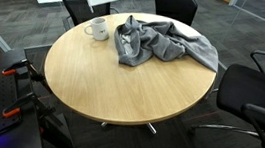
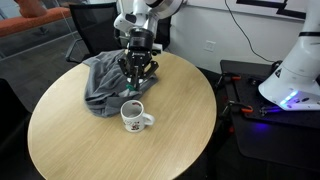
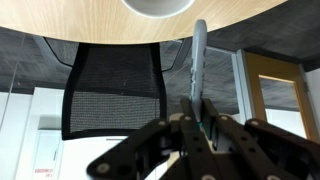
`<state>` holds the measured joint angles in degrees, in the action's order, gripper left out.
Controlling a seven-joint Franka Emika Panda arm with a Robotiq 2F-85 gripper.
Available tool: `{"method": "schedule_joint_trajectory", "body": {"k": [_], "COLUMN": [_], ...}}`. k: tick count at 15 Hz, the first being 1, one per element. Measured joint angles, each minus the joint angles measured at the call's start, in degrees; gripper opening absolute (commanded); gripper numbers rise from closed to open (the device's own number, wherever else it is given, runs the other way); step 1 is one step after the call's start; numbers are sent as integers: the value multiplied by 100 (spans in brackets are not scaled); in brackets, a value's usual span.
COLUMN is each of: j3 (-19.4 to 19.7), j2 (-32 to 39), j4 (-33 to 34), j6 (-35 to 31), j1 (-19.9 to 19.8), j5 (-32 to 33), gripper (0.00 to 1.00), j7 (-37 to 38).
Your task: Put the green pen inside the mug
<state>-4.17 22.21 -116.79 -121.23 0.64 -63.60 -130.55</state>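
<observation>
I should keep holding the green pen, lower it about 6 cm and move it about 3 cm outward until its tip is inside the mug's rim, and only then let go; if my gripper opened now, the pen would fall beside the mug [image 2: 133, 117].
A white mug [image 2: 133, 117] with dark print stands on the round wooden table [image 2: 90, 150], next to a crumpled grey cloth [image 2: 100, 85]. My gripper [image 2: 136, 72] hangs just above the mug and is shut on the green pen [image 2: 132, 88], which points down toward the mug's mouth. In the wrist view the fingers [image 3: 200, 108] clamp the pen [image 3: 200, 55], whose tip points at the mug's rim [image 3: 158, 6] at the picture's top edge. The mug [image 1: 98, 29] and cloth [image 1: 161, 42] also show in an exterior view, at the table's far side.
Black office chairs stand round the table [image 1: 121, 83]: two at the back [image 1: 175, 5], one at the side [image 1: 256, 98]. A mesh chair back [image 3: 110, 90] shows past the table edge. A white robot base with cables [image 2: 290, 75] stands beside the table.
</observation>
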Motion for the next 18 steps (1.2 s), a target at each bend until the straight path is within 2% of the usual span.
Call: {"method": "schedule_joint_trajectory", "body": {"k": [15,16,18], "j3": [-2,-4,-9], "j2": [1292,1344,1426], "j4": [1002,1055,1138], "j6": [329,346,367], "j1": [-71,-71,-71], "j5": [-86,-86,-86], "gripper": [4,39,47], "j7": [-73,-73,-73]}}
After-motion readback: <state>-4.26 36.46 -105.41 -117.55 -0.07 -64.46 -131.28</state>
